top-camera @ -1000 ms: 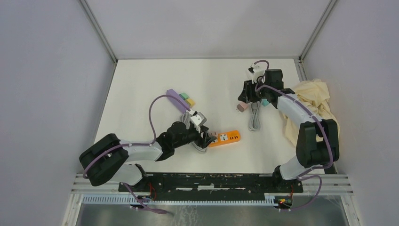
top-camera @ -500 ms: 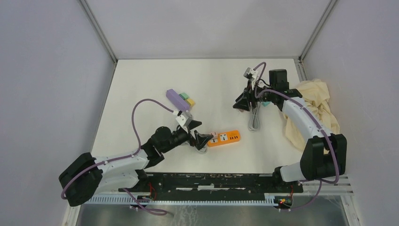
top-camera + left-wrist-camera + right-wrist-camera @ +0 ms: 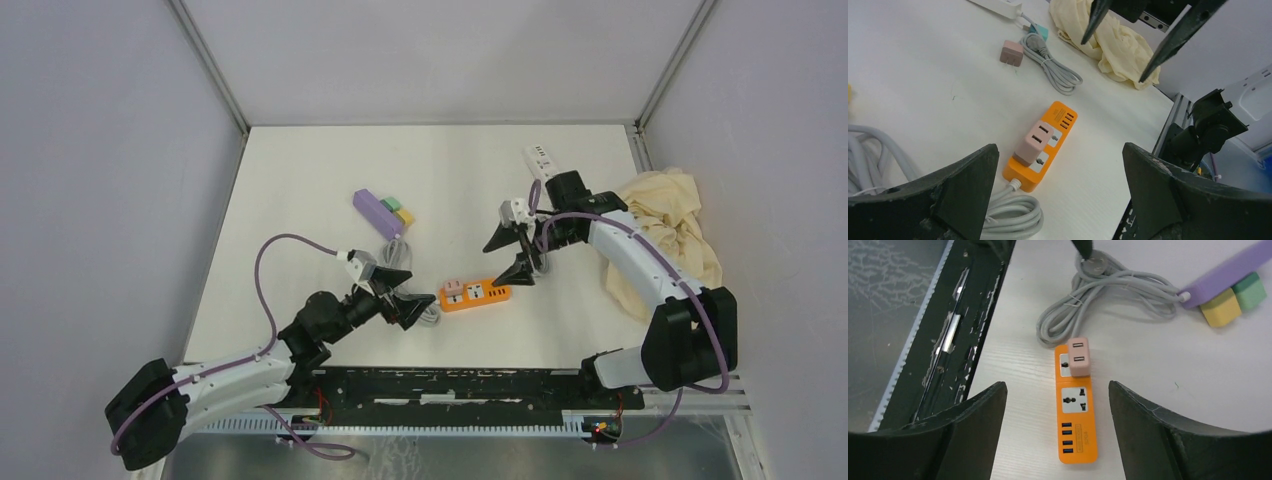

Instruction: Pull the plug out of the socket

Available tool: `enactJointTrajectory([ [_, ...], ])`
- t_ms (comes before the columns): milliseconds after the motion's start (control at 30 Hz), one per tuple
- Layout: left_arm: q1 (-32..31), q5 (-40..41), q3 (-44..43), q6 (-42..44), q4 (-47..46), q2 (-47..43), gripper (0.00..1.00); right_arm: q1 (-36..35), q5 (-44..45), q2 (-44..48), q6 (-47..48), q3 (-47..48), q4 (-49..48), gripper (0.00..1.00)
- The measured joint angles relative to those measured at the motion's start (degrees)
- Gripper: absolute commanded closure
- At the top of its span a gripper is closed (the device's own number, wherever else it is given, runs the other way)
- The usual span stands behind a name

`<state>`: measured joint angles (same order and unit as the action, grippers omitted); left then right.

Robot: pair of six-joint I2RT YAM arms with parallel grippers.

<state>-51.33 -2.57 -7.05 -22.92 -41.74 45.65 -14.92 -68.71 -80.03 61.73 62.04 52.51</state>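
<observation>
Next, the right gripper reaches the pink plug and grabs its opposite long sides, leaving the orange socket free, to pull the plug off.
An orange socket strip lies flat on the white table. A pink plug sits in its left outlet, seen as the pink plug in the left wrist view and the pink plug in the right wrist view. My left gripper is open just left of the strip, over its grey cord, and holds nothing. In its own view the left gripper frames the strip. My right gripper hovers open above the strip's right end. Nothing is between the fingers of the right gripper, with the strip below it.
A purple strip with yellow and green blocks lies at the back left. A white strip, a loose pink plug and a coiled grey cable lie at the back right. A cream cloth lies at the right edge.
My left arm has drawn back to the left from the strip's cord end and its gripper has opened wide. My right arm has swung from the back toward the orange strip and its gripper has opened.
</observation>
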Motion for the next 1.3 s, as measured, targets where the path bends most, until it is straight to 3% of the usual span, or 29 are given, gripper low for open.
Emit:
enactJointTrajectory([
  [133, 0.0, 1.9, 2.5, -2.9, 1.6, -3.6, 0.01, -2.2, -0.3, -0.2, 16.7, 0.0, 9.7, 0.2],
  [233, 0.0, 3.8, 3.0, -5.3, 4.6, -6.4, 0.01, -4.4, 0.4, -0.4, 21.2, 0.0, 11.3, 0.22],
  [500, 0.0, 9.0, 2.1, -8.3, 16.3, -12.8, 0.01, -13.4, 9.8, 0.3, 5.5, -6.3, -6.8, 0.24],
  [767, 2.6, 11.5, -3.9, -12.2, 27.2, -10.9, 0.03, -20.2, 19.8, -0.8, -7.2, -7.1, -19.9, 0.27],
  [1000, 13.9, 7.1, -9.7, -16.2, 34.5, -3.3, 0.24, -23.5, 25.5, -4.6, -11.4, -7.1, -23.8, 0.31],
  [1100, 16.2, 6.6, -13.4, -17.4, 39.2, 1.2, 0.41, -24.5, 27.0, -5.7, -12.3, -7.0, -24.5, 0.33],
  [1300, 16.3, 8.0, -21.9, -18.4, 48.0, 5.0, 0.41, -27.4, 30.1, -7.8, -12.9, -6.5, -25.6, 0.45],
])
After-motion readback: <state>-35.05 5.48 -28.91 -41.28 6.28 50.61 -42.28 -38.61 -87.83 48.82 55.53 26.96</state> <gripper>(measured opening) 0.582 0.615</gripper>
